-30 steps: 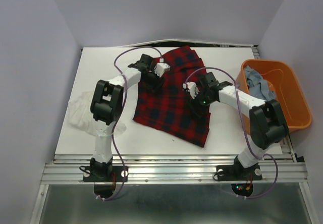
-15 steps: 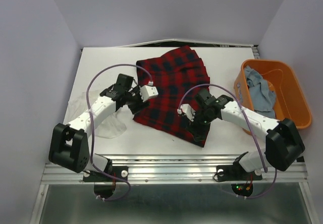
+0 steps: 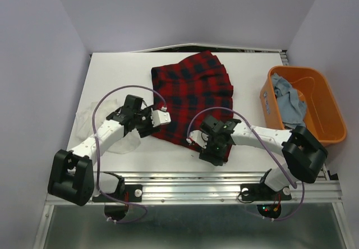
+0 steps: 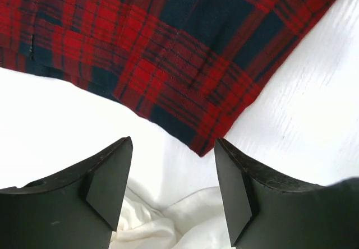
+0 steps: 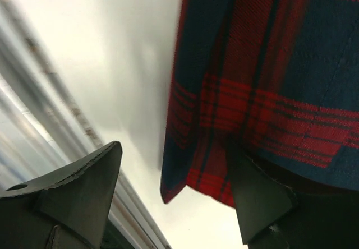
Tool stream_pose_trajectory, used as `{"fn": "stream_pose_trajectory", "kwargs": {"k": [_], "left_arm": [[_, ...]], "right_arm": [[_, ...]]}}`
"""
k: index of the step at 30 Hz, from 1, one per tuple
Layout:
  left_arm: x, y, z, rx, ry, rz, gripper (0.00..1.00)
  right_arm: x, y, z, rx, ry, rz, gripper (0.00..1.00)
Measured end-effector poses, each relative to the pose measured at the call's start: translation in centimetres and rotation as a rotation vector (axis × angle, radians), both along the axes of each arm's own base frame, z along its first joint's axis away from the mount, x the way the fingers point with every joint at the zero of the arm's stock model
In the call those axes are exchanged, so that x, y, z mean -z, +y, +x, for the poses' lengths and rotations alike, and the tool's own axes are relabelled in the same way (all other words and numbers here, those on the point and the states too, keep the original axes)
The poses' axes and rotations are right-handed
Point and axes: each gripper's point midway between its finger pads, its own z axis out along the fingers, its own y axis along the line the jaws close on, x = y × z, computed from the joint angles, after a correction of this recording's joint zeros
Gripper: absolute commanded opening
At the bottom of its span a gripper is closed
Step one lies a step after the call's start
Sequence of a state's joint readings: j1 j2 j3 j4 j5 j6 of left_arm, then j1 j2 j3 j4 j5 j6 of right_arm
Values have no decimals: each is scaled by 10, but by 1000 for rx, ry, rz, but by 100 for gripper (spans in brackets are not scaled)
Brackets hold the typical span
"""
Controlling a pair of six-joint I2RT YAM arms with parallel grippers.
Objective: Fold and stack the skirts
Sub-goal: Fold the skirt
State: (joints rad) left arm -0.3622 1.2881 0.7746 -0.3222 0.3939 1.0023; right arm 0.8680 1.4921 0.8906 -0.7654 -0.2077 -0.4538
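The plaid skirt's near edge can fold over evenly once my left gripper grips the plaid skirt's near corner beside the white skirt, which it will do next.
The red-and-black plaid skirt lies spread flat in the middle of the table. My left gripper hovers open at the skirt's near-left corner. In the left wrist view that corner points into the gap of the gripper, and the crumpled white skirt lies just below. The white skirt lies at the table's left, partly under the left arm. My right gripper is open at the near-right corner; that corner lies between the jaws. The light blue denim skirt lies in the tub.
An orange plastic tub stands at the right edge of the table. The table's near edge and metal rail run just in front of the right gripper. Purple cables loop above both arms.
Both arms have pulled back from the far part of the plaid skirt to its near corners. Both grippers have opened wider. The skirt lies as it did before.
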Motion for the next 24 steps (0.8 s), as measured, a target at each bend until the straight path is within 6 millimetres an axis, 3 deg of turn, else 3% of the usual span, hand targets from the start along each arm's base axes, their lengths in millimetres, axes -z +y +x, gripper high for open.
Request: {"fn": "stream_pose_trajectory", "kwargs": {"k": [4,7,8,11,12,16,17,19,22,23,24], "left_arm": [[1,10,-12,78,-83,20,76],[5,14,-22,164,-146,45,76],[7,13,-22,193,-160,54,76],[15,10,-21,259,-169,78,76],[20,8,-20,280,-164,86,76],[46,4,-22,341,-99,120,73],[51,3,-23,356,-89,130,72],[51,-1,-17,389,-119,147,67],[53,-6,-9,415,-154,172,46],[55,-6,-8,418,-154,179,32],[55,-6,-6,412,-158,188,26]], "right_arm": [[16,-13,13,67,-78,-66,77],[19,-17,25,98,-152,-89,65],[20,-18,28,105,-167,-93,53],[19,-17,33,116,-195,-86,37],[19,-17,34,121,-200,-83,27],[19,-13,38,114,-219,-67,9],[18,-13,39,106,-222,-65,1],[18,-12,38,92,-220,-60,1],[14,-8,36,61,-212,-31,1],[9,-6,35,48,-214,-9,1],[6,-4,33,35,-211,7,1]]}}
